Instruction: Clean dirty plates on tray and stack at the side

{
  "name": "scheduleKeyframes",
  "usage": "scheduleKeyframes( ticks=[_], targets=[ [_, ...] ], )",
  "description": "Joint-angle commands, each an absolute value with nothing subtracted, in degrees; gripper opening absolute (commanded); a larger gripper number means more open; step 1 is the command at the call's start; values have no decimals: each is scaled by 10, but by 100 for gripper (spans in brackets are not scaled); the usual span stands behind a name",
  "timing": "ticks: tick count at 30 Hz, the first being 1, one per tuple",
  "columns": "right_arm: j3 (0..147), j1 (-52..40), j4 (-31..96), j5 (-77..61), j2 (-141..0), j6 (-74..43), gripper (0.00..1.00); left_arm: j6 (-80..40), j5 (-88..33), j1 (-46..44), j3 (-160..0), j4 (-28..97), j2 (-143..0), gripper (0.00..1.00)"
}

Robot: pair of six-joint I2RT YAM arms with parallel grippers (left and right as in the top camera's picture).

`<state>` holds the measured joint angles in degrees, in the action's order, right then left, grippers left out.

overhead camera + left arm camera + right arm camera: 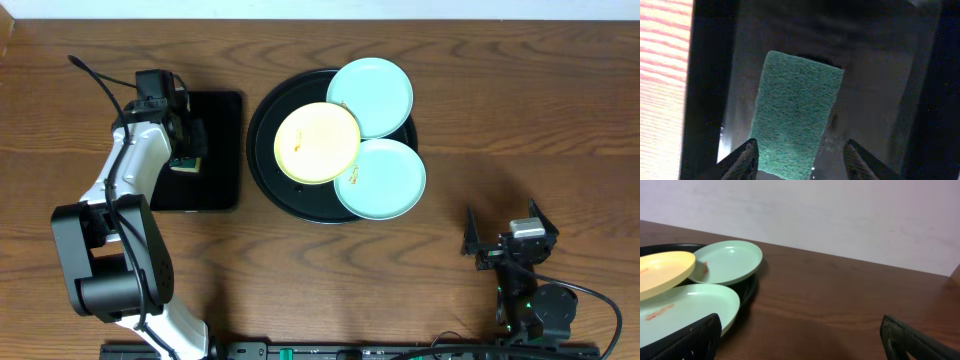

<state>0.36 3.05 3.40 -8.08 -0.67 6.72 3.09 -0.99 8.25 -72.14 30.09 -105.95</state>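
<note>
I need to clean plates next, so my left gripper should take the green sponge (pixel 795 112) by its near end (pixel 785 157), which leaves the sponge's far end free for that.
The round black tray (pixel 268 115) holds three plates. A pale yellow plate (pixel 317 143) with orange smudges lies on top at the left. One mint plate (pixel 372 95) sits at the back right, another mint plate (pixel 385 180) at the front right; both overhang the rim. In the right wrist view the yellow plate (pixel 660 272) and both mint plates (pixel 730 261) (pixel 685 311) show at the left. My left gripper (pixel 188 160) (pixel 800 160) is open just above the green sponge (pixel 795 112), fingers on either side of it. My right gripper (pixel 505 235) (pixel 800 342) is open and empty, at the front right.
The sponge lies in a rectangular black tray (pixel 215 110) left of the round tray. Brown wooden table (pixel 500 120) all around. The left arm reaches over the rectangular tray from the front left.
</note>
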Motion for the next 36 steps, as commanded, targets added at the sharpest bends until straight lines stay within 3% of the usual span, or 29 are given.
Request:
scheduleKeyframes(
  ticks=[1,5,8,21,25,36],
  targets=[
    [3,34,36,-82,-4,72,99,82,7,86,-734,297,-1058,60],
    [3,34,36,-82,-4,71,99,112,7,86,-732,284,-1077,73],
    [3,34,36,-81,-4,71,99,112,7,86,-732,269,-1084,77],
    [3,34,36,-82,-4,71,99,111,7,86,-732,243,-1124,76],
    [3,34,36,-81,-4,72,99,111,7,86,-732,251,-1124,62],
    [3,34,36,-82,-4,71,99,111,7,86,-723,258,-1124,63]
  ],
)
